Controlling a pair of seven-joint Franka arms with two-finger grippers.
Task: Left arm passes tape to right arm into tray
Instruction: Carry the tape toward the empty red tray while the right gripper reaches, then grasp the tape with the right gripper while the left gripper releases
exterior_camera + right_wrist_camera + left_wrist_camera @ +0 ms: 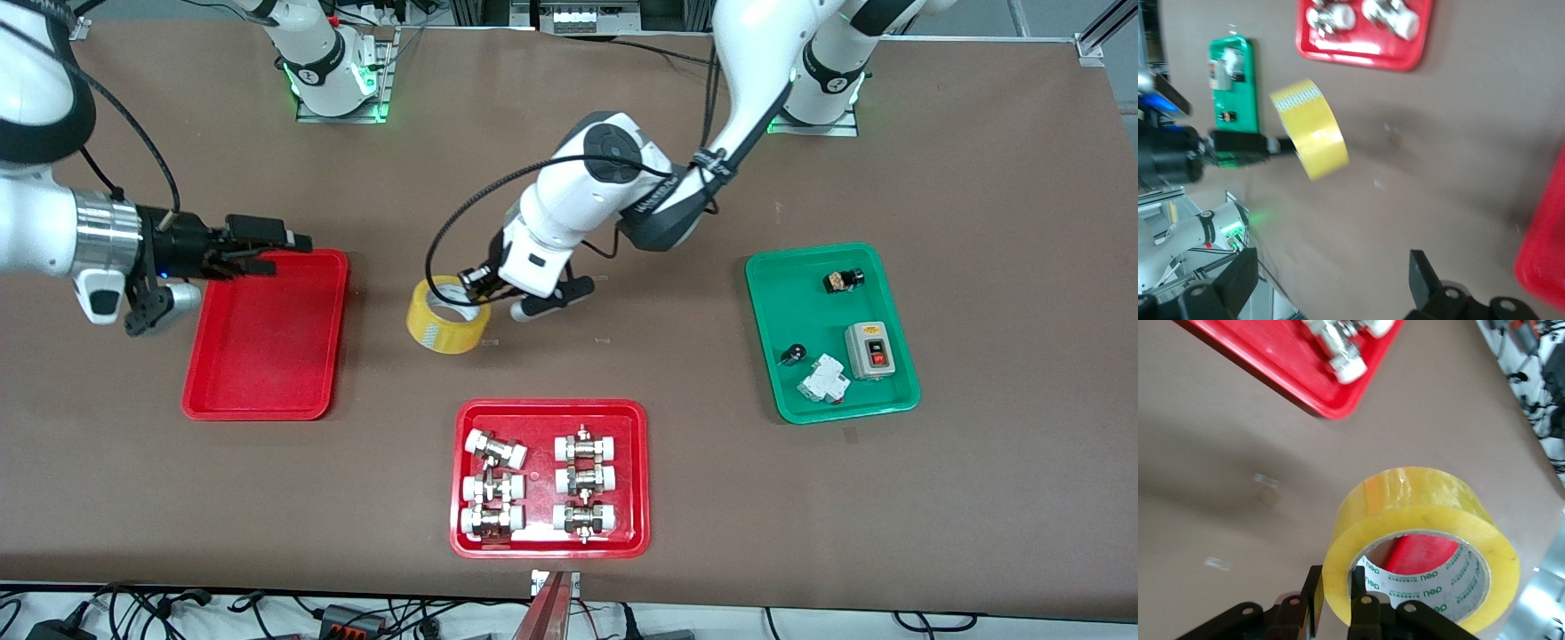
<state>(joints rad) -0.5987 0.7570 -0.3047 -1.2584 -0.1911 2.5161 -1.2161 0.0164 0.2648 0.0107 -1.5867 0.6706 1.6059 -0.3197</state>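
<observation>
I need to lay the yellow tape (pixel 447 318) in the plain red tray (pixel 267 356), so next I should grip the yellow tape by its flat sides with my right gripper.
The yellow tape (pixel 447 318) hangs tilted over the brown table, beside the plain red tray (pixel 267 356) at the right arm's end. My left gripper (pixel 473 286) is shut on the roll's wall, one finger inside the white core and one outside, as the left wrist view shows the tape (pixel 1425 513) and gripper (pixel 1335 600). My right gripper (pixel 292 253) is open and empty over the plain red tray's rim nearest the robots. In the right wrist view its fingers (pixel 1331 280) stand wide apart, with the tape (pixel 1311 137) farther off.
A red tray with white-capped metal fittings (pixel 636 471) lies near the front camera. A green tray (pixel 773 293) with small electrical parts lies toward the left arm's end. Bare table lies between the trays.
</observation>
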